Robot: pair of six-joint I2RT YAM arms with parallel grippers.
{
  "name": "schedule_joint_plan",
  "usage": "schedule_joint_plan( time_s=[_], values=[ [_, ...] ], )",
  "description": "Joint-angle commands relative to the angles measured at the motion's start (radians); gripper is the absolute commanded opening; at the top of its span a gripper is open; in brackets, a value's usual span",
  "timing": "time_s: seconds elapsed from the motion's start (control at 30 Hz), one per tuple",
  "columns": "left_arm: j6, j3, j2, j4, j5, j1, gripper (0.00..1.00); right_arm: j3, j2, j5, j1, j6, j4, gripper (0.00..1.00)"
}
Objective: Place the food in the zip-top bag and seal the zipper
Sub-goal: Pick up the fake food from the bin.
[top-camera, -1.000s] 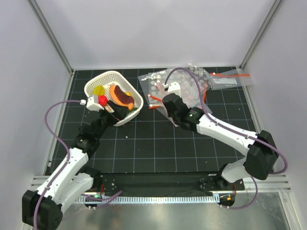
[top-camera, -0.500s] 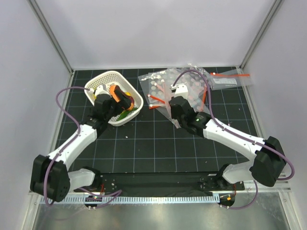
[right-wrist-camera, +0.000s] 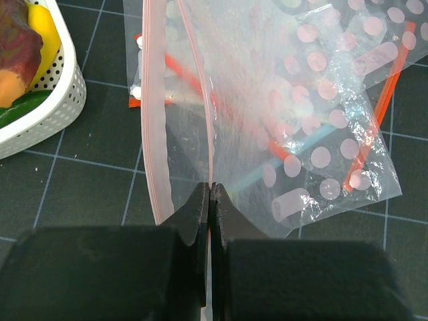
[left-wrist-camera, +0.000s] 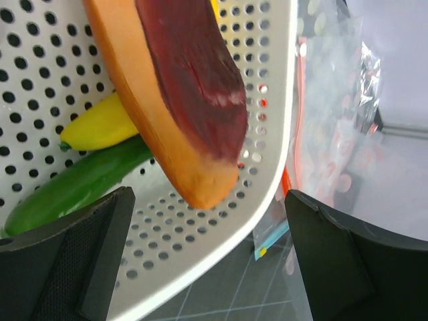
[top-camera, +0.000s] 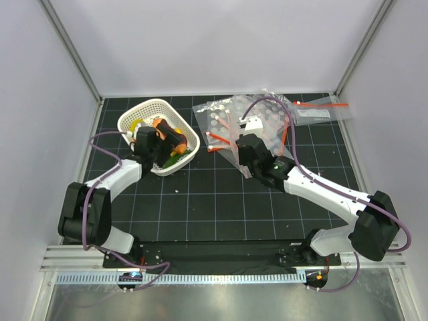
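The hot dog's far end should stay free to enter the zip-top bag (right-wrist-camera: pixel 187 100) first, so the left gripper should next grab the hot dog's near end.
The food lies in a white perforated basket (top-camera: pixel 144 107). In the left wrist view I see the orange-brown hot dog (left-wrist-camera: pixel 174 93), a yellow banana (left-wrist-camera: pixel 100 124) and a green piece (left-wrist-camera: pixel 73 177). My left gripper (left-wrist-camera: pixel 208 221) is open over the basket's right side (top-camera: pixel 160 137), with the hot dog's end (top-camera: pixel 172 136) between its spread fingers (left-wrist-camera: pixel 67 267). My right gripper (right-wrist-camera: pixel 210 194) is shut on the mouth edge of the clear zip-top bag (right-wrist-camera: pixel 187 100), whose pink zipper (right-wrist-camera: pixel 155 100) runs to the left of the fingers. In the top view this gripper (top-camera: pixel 235 146) sits at the bag's near edge (top-camera: pixel 224 124).
Dotted plastic bags with red strips (top-camera: pixel 264 120) lie under and behind the held bag. Another clear bag (top-camera: pixel 321 112) lies at the back right. The basket (right-wrist-camera: pixel 60 100) is just left of the held bag. White walls stand on three sides.
My left gripper has moved from the basket's near rim down into the basket and now straddles the hot dog's end. My right gripper has barely shifted and stays shut on the bag.
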Motion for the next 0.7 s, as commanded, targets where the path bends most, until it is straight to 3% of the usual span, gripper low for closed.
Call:
schedule_joint_plan(
  time_s=[0.0,0.27,0.53,0.67],
  values=[
    [-0.100,-0.013,0.057,0.130,0.086,0.045,1.00,-0.001,-0.039,0.027,0.004,0.019,0.056,0.01],
    [-0.163,-0.030,0.146,0.252,0.127,0.130,1.00,-0.006,-0.042,0.017,0.003,0.019,0.063,0.01],
    [-0.254,-0.012,0.278,0.380,0.219,0.130,0.95,-0.012,-0.049,0.025,0.003,0.018,0.068,0.01],
    [-0.271,-0.007,0.298,0.450,0.231,0.130,0.79,-0.016,-0.054,0.020,0.003,0.016,0.079,0.01]
  ],
)
